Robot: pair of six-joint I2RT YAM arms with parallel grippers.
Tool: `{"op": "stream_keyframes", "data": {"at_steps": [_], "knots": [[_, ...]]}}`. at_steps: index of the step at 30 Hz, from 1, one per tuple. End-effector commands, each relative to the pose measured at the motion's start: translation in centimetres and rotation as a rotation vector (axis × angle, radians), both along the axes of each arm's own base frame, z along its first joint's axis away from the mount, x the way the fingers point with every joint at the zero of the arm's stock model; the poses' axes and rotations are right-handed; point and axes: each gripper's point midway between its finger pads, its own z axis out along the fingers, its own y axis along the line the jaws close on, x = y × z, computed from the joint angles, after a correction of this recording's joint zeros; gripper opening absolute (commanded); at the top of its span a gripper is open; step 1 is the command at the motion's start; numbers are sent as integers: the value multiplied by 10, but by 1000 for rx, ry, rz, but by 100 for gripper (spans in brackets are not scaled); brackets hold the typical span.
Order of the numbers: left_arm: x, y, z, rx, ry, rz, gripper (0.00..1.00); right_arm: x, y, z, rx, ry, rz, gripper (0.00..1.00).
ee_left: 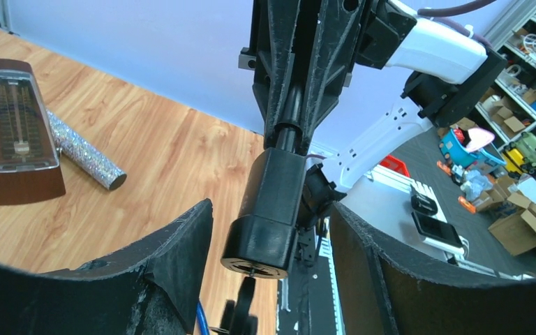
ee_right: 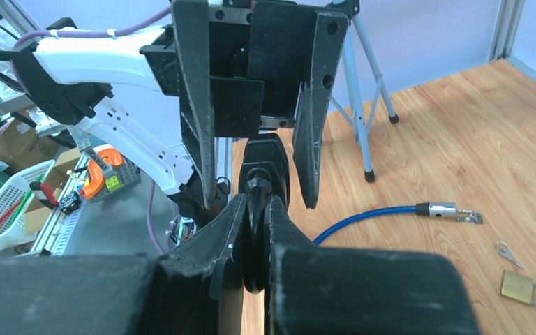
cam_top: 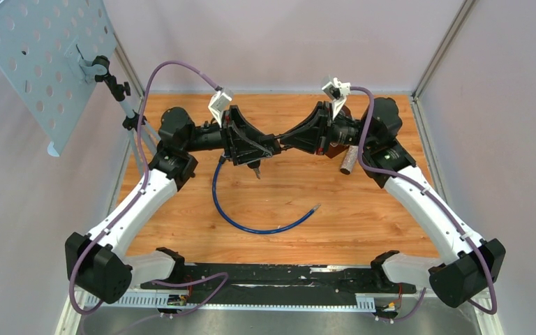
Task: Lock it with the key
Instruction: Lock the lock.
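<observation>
The left gripper will next hold the lock body (cam_top: pixel 270 144) (ee_left: pixel 265 209) by its sides. The lock's neck then stays free for the right gripper to grip again, to lock it with the key.
The black lock body (ee_left: pixel 265 209) hangs in mid-air between the arms, its round keyhole face (ee_left: pixel 258 266) turned toward the left wrist camera. A black-headed key (ee_left: pixel 246 299) sticks out of that face. My left gripper (ee_left: pixel 271 208) is open, with its fingers (ee_left: pixel 181 244) on either side of the lock body and apart from it. My right gripper (ee_right: pixel 257 202) is shut on the lock's thin black neck (ee_right: pixel 255 237) from the other end. A separate blue cable (cam_top: pixel 251 227) curves over the table to a free metal end (ee_right: pixel 447 209). Over the table's middle, both grippers (cam_top: pixel 255 150) (cam_top: pixel 286 137) meet.
A wooden metronome (ee_left: pixel 17 132) and a silver glitter tube (ee_left: pixel 87 152) lie on the wood behind the right arm. A small brass padlock (ee_right: pixel 523 287) and small keys (ee_right: pixel 506 252) lie near the cable end. A perforated board (cam_top: pixel 42 63) on a tripod (ee_right: pixel 363 139) stands far left.
</observation>
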Motion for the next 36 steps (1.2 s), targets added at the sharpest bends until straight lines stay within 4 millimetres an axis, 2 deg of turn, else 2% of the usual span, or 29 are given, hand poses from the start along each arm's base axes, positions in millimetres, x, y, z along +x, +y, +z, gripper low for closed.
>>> {"op": "stream_keyframes", "data": {"at_steps": [1,6,10,14,23,28,31,36], "knots": [[-6,-1,21,-73,-53,-24,68,-17,-8,56,144,-160,3,0],[-5,0,34,-126,-85,-15,66,-8,-6,53,170,-121,-22,0],[0,-2,39,-153,-69,-2,59,-4,-4,55,205,-90,-30,0],[2,-3,41,-190,-47,-3,54,-1,-4,59,249,-72,-46,0],[1,-2,43,-211,-33,-8,50,1,-2,63,287,-66,-54,0],[1,-2,45,-212,-37,-1,38,3,-2,65,299,-58,-63,0],[2,-1,46,-217,-39,9,38,7,-2,67,312,-47,-85,0],[4,-1,51,-231,-36,21,49,9,1,65,324,-28,-83,0]]}}
